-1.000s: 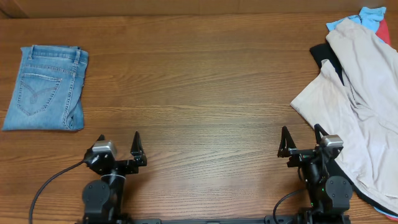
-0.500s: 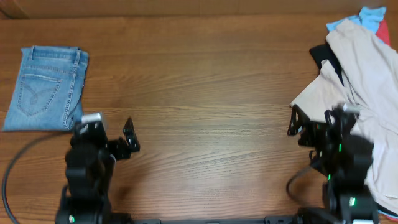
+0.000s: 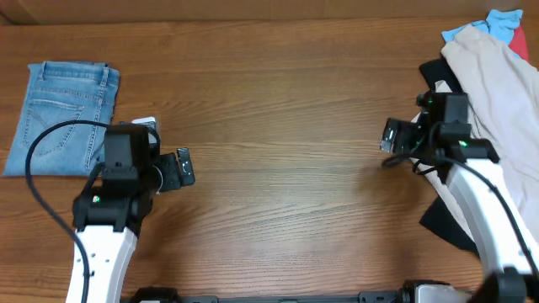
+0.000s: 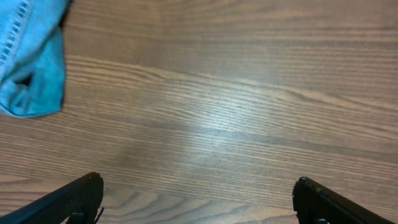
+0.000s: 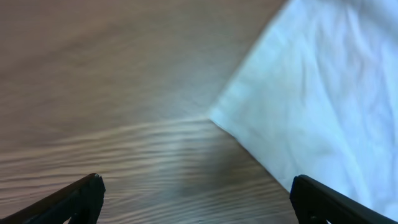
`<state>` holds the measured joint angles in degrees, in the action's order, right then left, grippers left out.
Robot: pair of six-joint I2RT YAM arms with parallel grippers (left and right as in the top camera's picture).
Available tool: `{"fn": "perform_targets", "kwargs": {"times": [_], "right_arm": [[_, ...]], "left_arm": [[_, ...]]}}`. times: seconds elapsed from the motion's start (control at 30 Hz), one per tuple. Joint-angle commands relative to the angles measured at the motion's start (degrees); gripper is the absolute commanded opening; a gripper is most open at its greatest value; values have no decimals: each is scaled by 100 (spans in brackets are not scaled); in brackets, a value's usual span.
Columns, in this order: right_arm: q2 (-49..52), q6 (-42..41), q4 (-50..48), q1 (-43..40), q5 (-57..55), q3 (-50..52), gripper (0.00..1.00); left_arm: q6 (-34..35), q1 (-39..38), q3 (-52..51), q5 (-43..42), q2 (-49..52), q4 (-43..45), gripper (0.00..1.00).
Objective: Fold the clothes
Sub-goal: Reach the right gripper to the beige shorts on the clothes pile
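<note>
The right gripper picks up the pale beige shorts (image 3: pixel 493 80) by the shorts' near corner jutting over the wood next, to spread them for folding.
The pale beige shorts (image 3: pixel 493 80) lie crumpled in a pile at the table's right edge. In the right wrist view their pale edge (image 5: pixel 323 81) fills the upper right. My right gripper (image 3: pixel 389 136) is open and empty, just left of the pile's edge, over bare wood in the right wrist view (image 5: pixel 197 181). My left gripper (image 3: pixel 184 167) is open and empty at the left-middle of the table, over bare wood in the left wrist view (image 4: pixel 198 182).
Folded blue jeans (image 3: pixel 63 118) lie at the far left; a corner shows in the left wrist view (image 4: pixel 31 68). A black garment (image 3: pixel 436 74) lies under the beige pile. Blue and red cloth (image 3: pixel 498 21) sits at the back right corner.
Both arms have reached out from the front edge. The left gripper moved up near the jeans. The right gripper moved up to the left edge of the beige pile.
</note>
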<state>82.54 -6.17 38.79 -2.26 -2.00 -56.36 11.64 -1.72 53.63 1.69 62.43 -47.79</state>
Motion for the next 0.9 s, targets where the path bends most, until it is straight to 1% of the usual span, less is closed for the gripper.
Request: {"fn": "perform_targets", "kwargs": {"times": [0.0,0.1,0.2,0.33,0.47,0.5,0.57,0.6,0.63,0.67,0.7,0.73,0.87], "right_arm": [[415,269,-109,-103,-507,-157,100],[800,726,-234,-114,-507,-155,100],[1150,951,-291,-114,-518,-149,100],[1609,942,-527,-114,-968,-142,100],[1982,944,-772,-114,-999,-142,98],[2037,944,-802,-114,-999,-142,93],[2079,944,-835,-114,-999,-142,72],[2079,944,-859,-114,-999,-142,59],[2076,944,-890,-114,-1001,-142,50],[2076,944,-918,-114,-1003,-146,34],[2076,942,-920,-114,-1003,-151,13],[2076,942,-920,-114,-1003,-157,4],[2000,896,-743,-114,-1266,-339,4]], "left_arm": [[20,57,160,-273,177,55,100],[22,57,160,-286,240,111,100],[22,57,160,-286,247,153,100],[24,57,160,-286,247,153,100],[22,57,160,-286,247,153,100],[22,57,160,-286,247,153,100],[22,57,160,-286,247,153,100],[24,57,160,-286,247,153,100],[22,57,160,-286,247,153,100],[24,57,160,-286,247,153,100],[24,57,160,-289,247,155,100],[44,57,160,-286,247,155,100],[44,57,160,-289,247,155,100]]}}
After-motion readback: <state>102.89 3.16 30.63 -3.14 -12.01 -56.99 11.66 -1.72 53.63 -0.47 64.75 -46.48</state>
